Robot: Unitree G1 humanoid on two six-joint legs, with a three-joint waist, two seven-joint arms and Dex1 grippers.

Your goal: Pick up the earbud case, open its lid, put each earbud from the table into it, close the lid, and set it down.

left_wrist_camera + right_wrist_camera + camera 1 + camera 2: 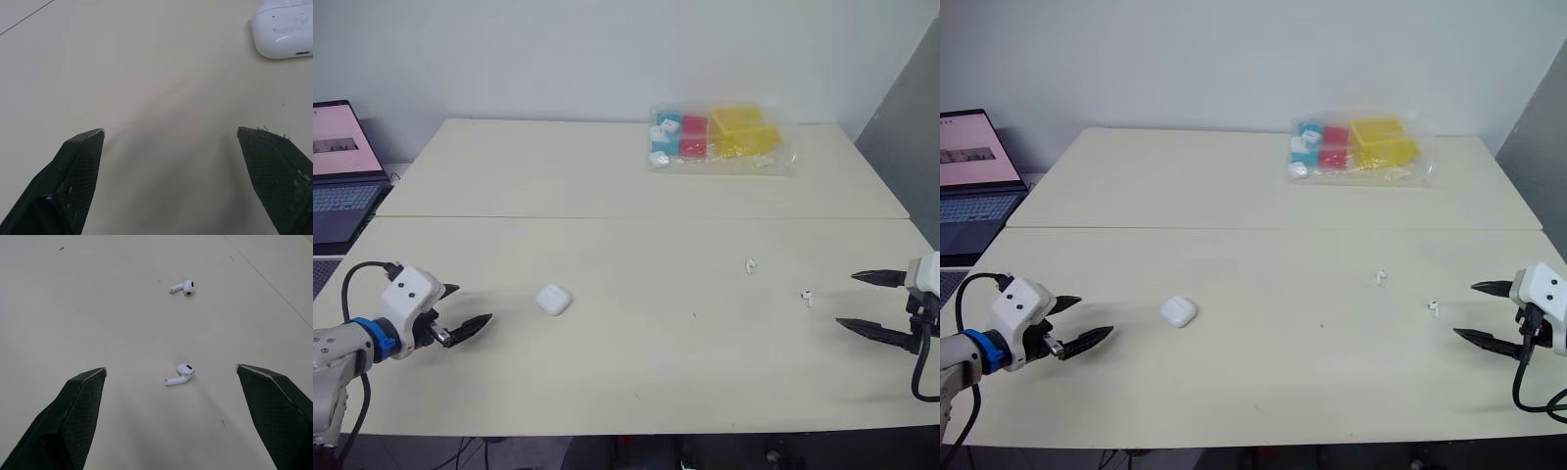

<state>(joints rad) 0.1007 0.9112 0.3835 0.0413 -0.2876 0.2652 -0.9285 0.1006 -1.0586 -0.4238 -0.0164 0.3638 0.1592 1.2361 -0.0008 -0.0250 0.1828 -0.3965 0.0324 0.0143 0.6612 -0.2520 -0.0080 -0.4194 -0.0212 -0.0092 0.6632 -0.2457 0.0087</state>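
I should reach for the white earbud case with my left gripper and grab its body below the lid [551, 305] [286, 41]. The lid then stays free to open.
A white earbud case [553, 300] lies shut on the cream table, left of centre. My left gripper [468, 310] hovers open a short way to its left, fingers pointing at it; the case [286, 28] lies ahead of its fingertips. Two white earbuds lie right of centre: one [750, 265] farther back, the other [808, 297] nearer the right edge. My right gripper [855, 301] is open just right of the nearer earbud [180, 373], which lies between and ahead of its fingers; the farther earbud [183, 287] lies beyond.
A clear bag [720, 138] with blue, red and yellow boxes lies at the table's far side. An open laptop [340, 166] stands off the table's left edge. A seam [636, 217] runs across the table between its two halves.
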